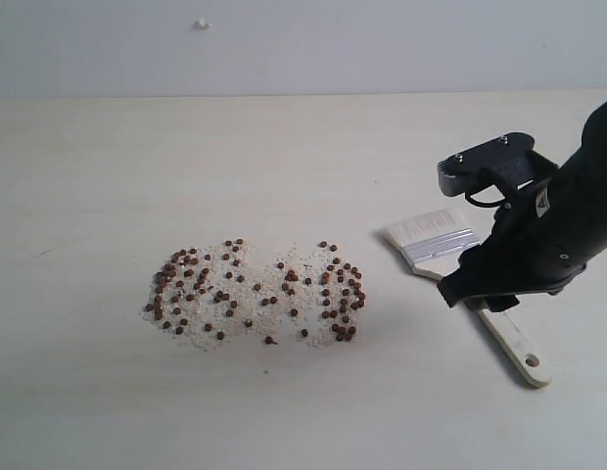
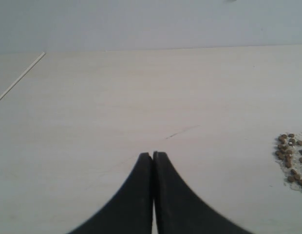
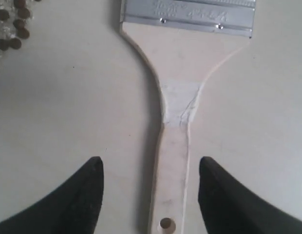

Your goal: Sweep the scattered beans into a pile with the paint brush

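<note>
The scattered beans need to be swept into a pile, so my right gripper should grab the paint brush by its narrow neck [image 3: 179, 108] next.
Reddish-brown beans [image 1: 255, 289] lie scattered with pale grit over a wide patch of the table; no compact pile shows. A few beans show in the left wrist view [image 2: 291, 161] and in the right wrist view [image 3: 12, 27]. The paint brush [image 1: 443, 245] lies flat on the table to their right, bristles toward the beans, its holed handle end [image 1: 532, 362] toward the front. My right gripper [image 3: 147, 165] hovers over the handle [image 3: 173, 161], open, one finger on each side and neither touching it. My left gripper [image 2: 153, 156] is shut and empty over bare table.
The pale table [image 1: 108, 157] ends at a wall along the back. A thin pale line [image 2: 22, 78] marks its surface in the left wrist view. A small white mark [image 1: 202, 23] sits on the wall.
</note>
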Action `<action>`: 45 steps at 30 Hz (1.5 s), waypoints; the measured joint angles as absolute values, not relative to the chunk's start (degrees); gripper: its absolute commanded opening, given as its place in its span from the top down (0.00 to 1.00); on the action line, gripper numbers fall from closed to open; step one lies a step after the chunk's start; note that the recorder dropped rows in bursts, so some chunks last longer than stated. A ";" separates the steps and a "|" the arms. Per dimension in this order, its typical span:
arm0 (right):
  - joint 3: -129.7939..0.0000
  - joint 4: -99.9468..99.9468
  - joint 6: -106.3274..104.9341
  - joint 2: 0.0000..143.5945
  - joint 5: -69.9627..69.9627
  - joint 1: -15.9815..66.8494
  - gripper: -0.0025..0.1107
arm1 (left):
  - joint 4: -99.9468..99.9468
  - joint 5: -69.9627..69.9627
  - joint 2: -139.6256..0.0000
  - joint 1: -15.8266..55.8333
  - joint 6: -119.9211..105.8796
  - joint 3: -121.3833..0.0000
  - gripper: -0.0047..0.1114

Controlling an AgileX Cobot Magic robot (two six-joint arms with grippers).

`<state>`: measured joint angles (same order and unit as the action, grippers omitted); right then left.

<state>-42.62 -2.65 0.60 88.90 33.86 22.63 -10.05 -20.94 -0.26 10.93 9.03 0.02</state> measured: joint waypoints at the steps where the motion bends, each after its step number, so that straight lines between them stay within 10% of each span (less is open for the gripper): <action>1: -41.91 -2.65 0.60 88.90 32.32 22.63 0.49 | -10.05 -20.94 -0.26 10.93 9.03 0.02 0.96; 27: -41.54 -1.83 -1.61 102.75 17.68 19.53 0.56 | -10.05 -20.94 -0.26 10.93 9.03 0.02 0.96; 36: -41.91 -1.49 -1.84 102.84 18.95 19.53 0.98 | -10.05 -20.94 -0.26 10.93 9.03 0.02 0.96; 45: -45.65 -1.85 -1.35 102.36 29.38 19.53 0.98 | -10.05 -20.94 -0.26 10.93 9.03 0.02 0.96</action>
<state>-45.65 -1.85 -1.35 102.36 29.38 19.53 -10.05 -20.94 -0.26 10.93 9.03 0.02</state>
